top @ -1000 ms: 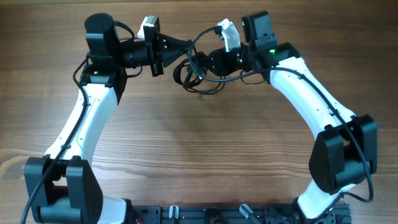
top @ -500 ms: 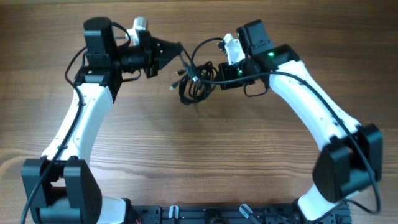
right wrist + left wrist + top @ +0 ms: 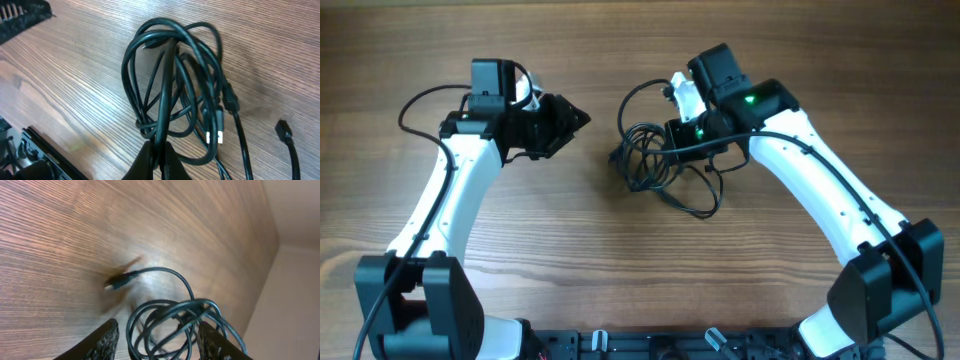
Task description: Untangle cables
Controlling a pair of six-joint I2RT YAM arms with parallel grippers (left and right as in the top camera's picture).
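I will next grip the cables with my left gripper by the loops of their bundle, opposite the piece of cable in my right gripper, so the plugs stay free to untangle.
The cables (image 3: 642,162) form a tangled bundle of thin black loops on the wooden table, just left of my right gripper (image 3: 668,140). In the right wrist view my right gripper (image 3: 160,156) is shut on one strand of the cables (image 3: 175,75); a white-tipped plug (image 3: 215,136) lies in the bundle and a loose black plug (image 3: 283,129) lies to the right. My left gripper (image 3: 578,118) stands open, apart from the bundle to its right. In the left wrist view the coil (image 3: 170,322) shows beyond the open left gripper (image 3: 160,342), with a plug end (image 3: 117,282) sticking out.
One slack loop (image 3: 705,205) trails from the bundle toward the near side. A black rail (image 3: 650,345) runs along the table's near edge between the arm bases. A pale wall (image 3: 295,280) rises past the table's far edge.
My left gripper has opened, let go of the cables and drawn back to the left. My right gripper has shut on a strand and carried the bundle nearer and down onto the table.
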